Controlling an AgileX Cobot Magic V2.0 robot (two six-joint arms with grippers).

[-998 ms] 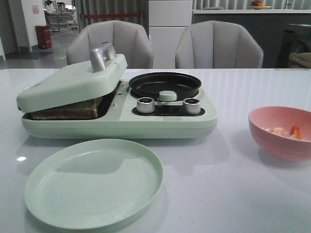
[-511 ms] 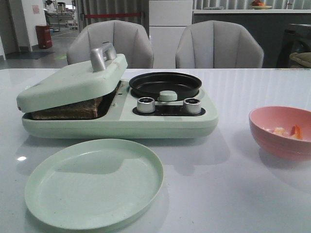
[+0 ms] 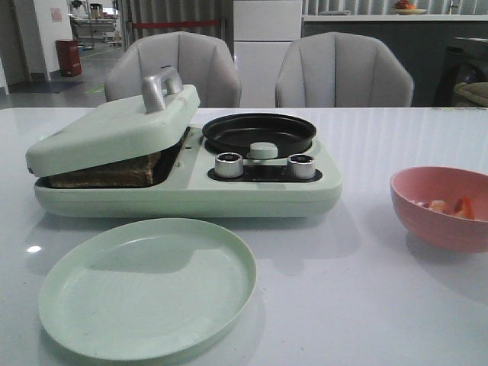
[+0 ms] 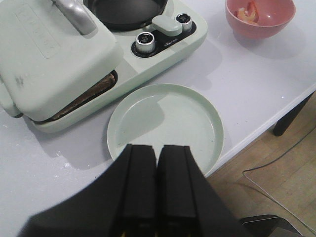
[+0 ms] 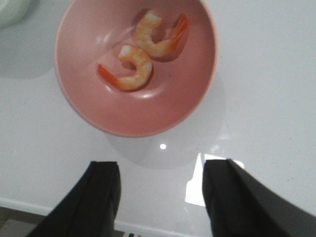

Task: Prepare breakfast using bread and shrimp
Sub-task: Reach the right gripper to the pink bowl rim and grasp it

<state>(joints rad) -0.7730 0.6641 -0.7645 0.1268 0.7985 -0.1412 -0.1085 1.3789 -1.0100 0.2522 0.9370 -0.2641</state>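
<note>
My right gripper opens its fingers less wide than the pink bowl's round body, so it should next pinch the pink bowl by its thin rim.
The bread (image 3: 107, 171) lies inside the pale green sandwich maker (image 3: 191, 191), under its half-lowered lid (image 3: 114, 130); only its brown edge shows, also in the left wrist view (image 4: 84, 98). Two shrimp (image 5: 143, 52) lie in the pink bowl (image 5: 133, 118), which stands at the table's right (image 3: 442, 221). My left gripper (image 4: 157, 150) is shut and empty, above the near rim of the empty green plate (image 4: 168, 123). My right gripper (image 5: 160, 170) is open and empty, above the table just short of the bowl. Neither gripper shows in the front view.
A black pan (image 3: 259, 133) sits on the appliance's right half, behind two silver knobs (image 3: 229, 164). The green plate (image 3: 149, 286) lies in front of the appliance. The table's edge (image 4: 276, 111) runs close to the plate. Two grey chairs (image 3: 343, 72) stand behind the table.
</note>
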